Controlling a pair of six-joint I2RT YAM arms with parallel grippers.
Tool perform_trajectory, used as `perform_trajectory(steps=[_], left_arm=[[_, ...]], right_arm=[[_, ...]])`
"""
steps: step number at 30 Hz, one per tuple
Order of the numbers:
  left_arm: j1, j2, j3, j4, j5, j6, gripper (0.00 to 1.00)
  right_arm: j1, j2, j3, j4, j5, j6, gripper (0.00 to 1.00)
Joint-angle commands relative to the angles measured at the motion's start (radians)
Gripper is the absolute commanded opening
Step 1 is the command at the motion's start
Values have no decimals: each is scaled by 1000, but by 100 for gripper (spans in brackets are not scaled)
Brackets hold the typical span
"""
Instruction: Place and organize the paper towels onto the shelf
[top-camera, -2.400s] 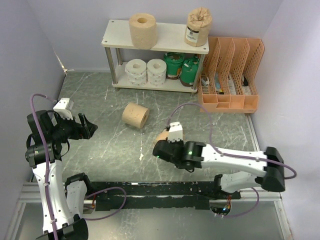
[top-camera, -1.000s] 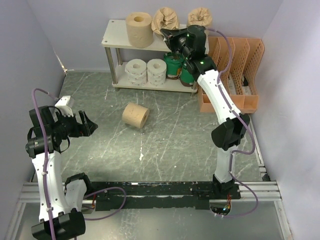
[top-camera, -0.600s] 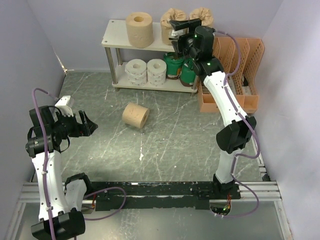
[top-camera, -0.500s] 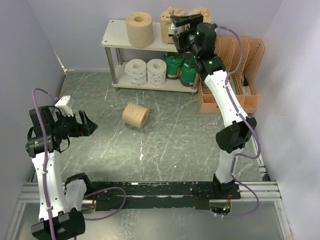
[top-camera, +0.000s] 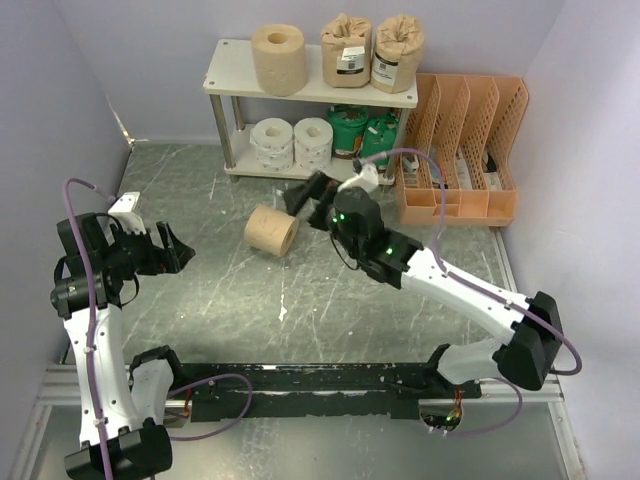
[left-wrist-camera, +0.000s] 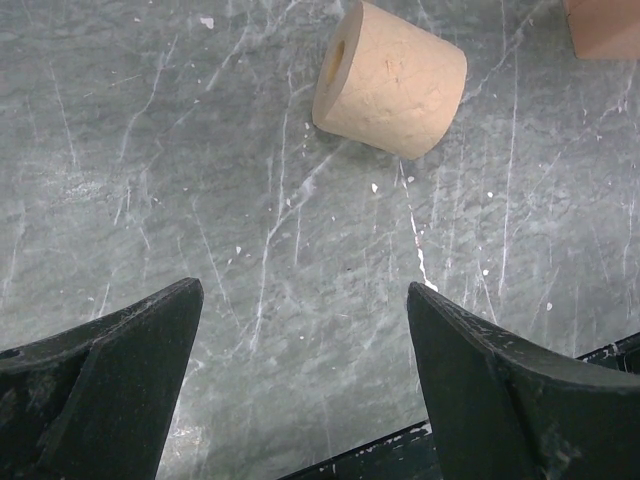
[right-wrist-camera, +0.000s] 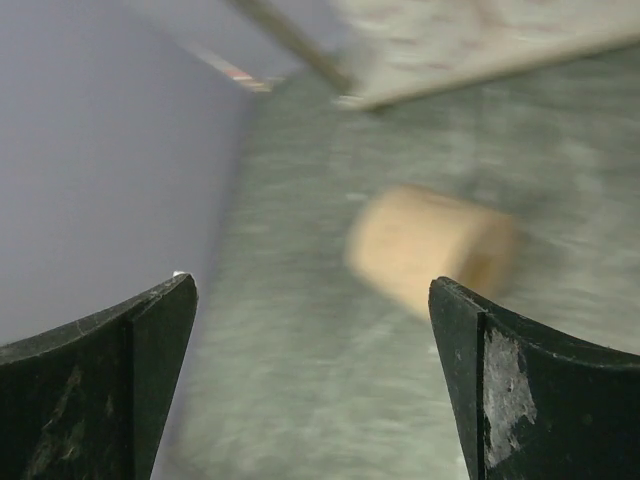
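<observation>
My right gripper grips the lying tan roll by the roll's rim facing this gripper next, leaving its opposite end free to stand on the shelf (top-camera: 225, 80).
The shelf (top-camera: 225, 80) holds a bare tan roll (top-camera: 278, 58) and two paper-wrapped labelled rolls (top-camera: 346, 50) on its top board. Two white rolls (top-camera: 291, 143) and two green rolls (top-camera: 362, 131) stand on the lower board. One bare tan paper towel roll (top-camera: 271, 230) (left-wrist-camera: 390, 80) lies on its side on the table; it shows blurred in the right wrist view (right-wrist-camera: 430, 245). My right gripper (top-camera: 303, 192) (right-wrist-camera: 312, 285) hangs open and empty just right of and behind that roll. At the far left, my left gripper (top-camera: 175, 250) (left-wrist-camera: 302, 293) is open and empty, pointing toward the roll.
An orange perforated file organizer (top-camera: 465, 150) stands right of the shelf; an orange corner (left-wrist-camera: 605, 20) shows in the left wrist view. Grey walls close in the left, back and right. The dark base rail (top-camera: 320, 380) runs along the near edge.
My right gripper opened, left the second wrapped roll on the shelf's top board, and swung down and back toward the loose tan roll. The left arm has not moved.
</observation>
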Motion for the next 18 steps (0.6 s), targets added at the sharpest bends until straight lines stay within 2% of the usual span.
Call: perform_trajectory(steps=[1,6,9,12,18], left_arm=[[14,7,-6,6,2,-1,95],[14,18,-6,7,4,-1,95],[14,17,-7,6,1,-2,95],[15,13,-7,7,7,0,95],[15,16,-9,5,11,1,95]], right_arm=[[-51,-30,-251,80,161,-30,100],[-40,43,-338,129,150,-2,100],[-39,112,-313,140,139,2,96],[-40,186,-270,158,113,10,88],[-48,320,-197,205,75,33,87]])
